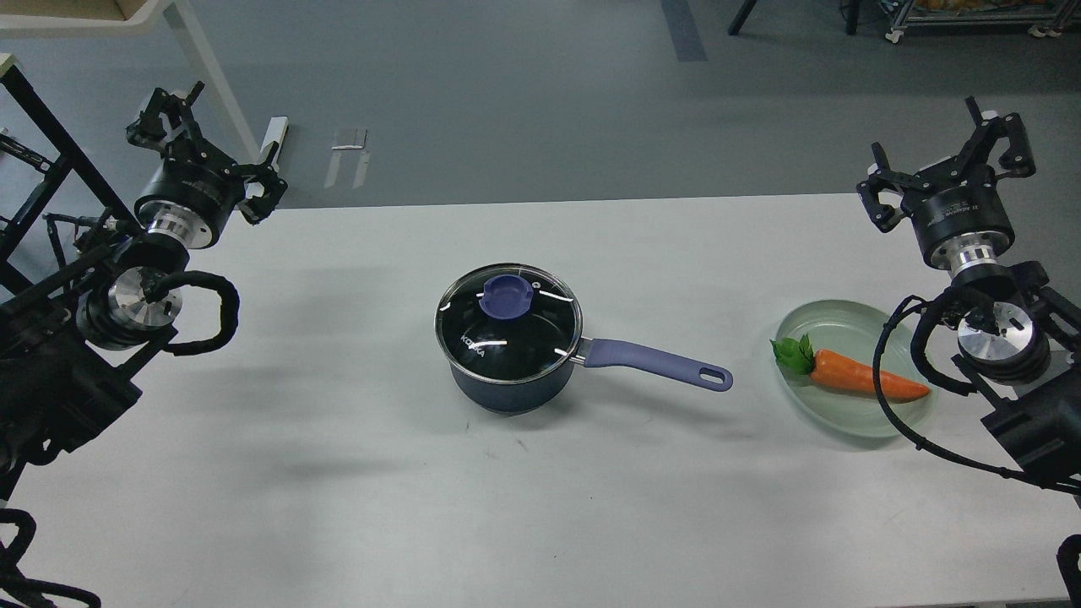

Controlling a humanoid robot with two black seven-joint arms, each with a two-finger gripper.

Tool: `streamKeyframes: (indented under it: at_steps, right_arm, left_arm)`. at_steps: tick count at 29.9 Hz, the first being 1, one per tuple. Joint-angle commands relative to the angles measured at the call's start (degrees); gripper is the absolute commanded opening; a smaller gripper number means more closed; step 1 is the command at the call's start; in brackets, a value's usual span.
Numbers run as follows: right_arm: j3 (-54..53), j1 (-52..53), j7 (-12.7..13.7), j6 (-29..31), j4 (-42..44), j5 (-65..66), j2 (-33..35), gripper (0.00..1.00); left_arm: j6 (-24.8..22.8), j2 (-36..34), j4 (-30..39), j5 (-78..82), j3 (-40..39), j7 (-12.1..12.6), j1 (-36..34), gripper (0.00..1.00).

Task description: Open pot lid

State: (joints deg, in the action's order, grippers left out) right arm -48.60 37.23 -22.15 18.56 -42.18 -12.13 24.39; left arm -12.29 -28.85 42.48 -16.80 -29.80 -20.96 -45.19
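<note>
My right gripper takes hold of the pot point(507, 390) by its periwinkle handle point(664, 363) next, to keep the pot steady while the lid opens.
The pot point(507, 390), a small dark navy saucepan, stands in the middle of the white table point(338, 439). Its long purple handle point(654, 361) points right. The clear glass lid point(508, 323) rests on the pot, with its flat purple-blue knob point(507, 295) on top and white "KONKA" lettering near the front left. My left gripper point(211, 148) hangs open at the table's far left corner, well away from the pot. Off the far right edge, my right gripper point(942, 165) is open too. Neither holds anything.
A pale green glass plate point(811, 319) lies to the right of the pot handle with an orange toy carrot point(861, 377) on it, close under my right arm. Beyond the table's far edge is grey floor, with a white table leg point(215, 80) at the back left.
</note>
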Motion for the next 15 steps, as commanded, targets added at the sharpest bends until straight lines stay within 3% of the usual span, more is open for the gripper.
streamKeyframes:
  at_steps: [1,10,15]
  right_arm:
    - [0.3,0.1,0.0,0.0,-0.1,0.1,0.0,1.00]
    - [2.4,1.3,-0.2,-0.5,-2.3,0.9,2.8,1.00]
    - [16.0,9.9,-0.4,-0.1,-4.7,1.0,10.9,1.00]
  left_arm:
    - [0.4,0.5,0.0,0.4,0.1,-0.1,0.4,0.99]
    - [0.3,-0.5,0.3,0.9,1.2,0.2,1.2,0.99]
    - [0.3,-2.8,4.4,1.0,1.2,0.2,3.6,0.99]
